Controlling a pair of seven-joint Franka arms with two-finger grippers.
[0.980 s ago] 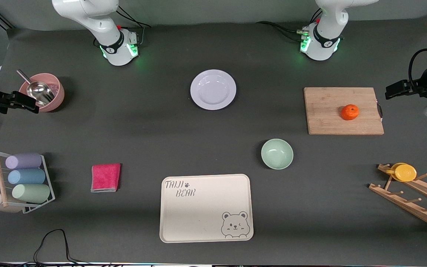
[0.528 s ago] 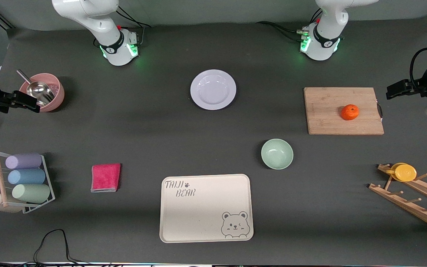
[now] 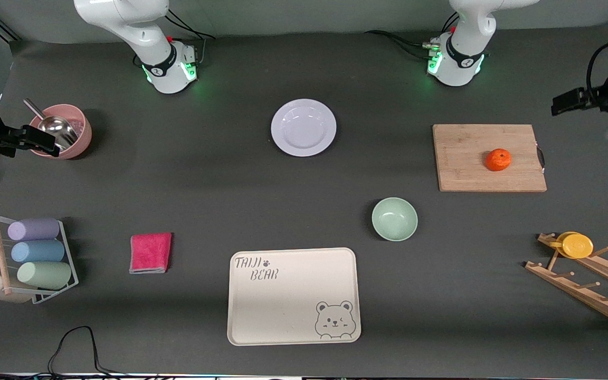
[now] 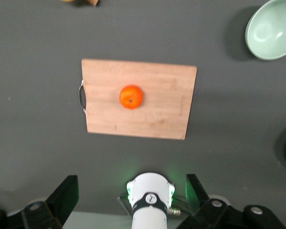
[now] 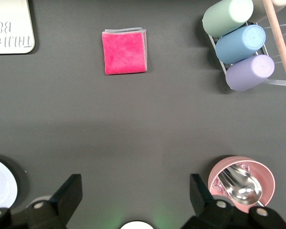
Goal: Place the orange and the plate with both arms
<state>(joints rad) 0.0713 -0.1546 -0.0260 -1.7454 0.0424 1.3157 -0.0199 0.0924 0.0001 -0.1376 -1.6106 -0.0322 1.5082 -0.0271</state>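
The orange [image 3: 497, 159] has to go on the plate [image 3: 303, 127], so my left gripper will grab it by its round sides next.
The orange [image 3: 497, 159] lies on a wooden cutting board [image 3: 467, 169] toward the left arm's end of the table. It also shows in the left wrist view [image 4: 131, 97]. The pale lavender-white plate [image 3: 303, 127] sits alone on the table mid-way between the two bases. A sliver of it shows in the right wrist view [image 5: 0, 183]. My left gripper [image 3: 568, 101] [image 4: 131, 183] hangs open and empty, high up past the board's handle end. My right gripper [image 3: 43, 145] [image 5: 135, 183] hangs open and empty, high up beside a pink bowl.
A mint-green bowl [image 3: 394, 218] and a cream bear tray [image 3: 293, 316] lie nearer the front camera. A pink cloth [image 3: 150, 252], a cup rack [image 3: 29, 258] and a pink bowl with a metal scoop [image 3: 74, 142] stand toward the right arm's end. A wooden rack with a yellow cup [image 3: 577, 245] stands toward the left arm's.
The left gripper has shifted toward the bases' side of the table, away from the board's level. The right gripper has shifted slightly the same way. Nothing on the table has moved.
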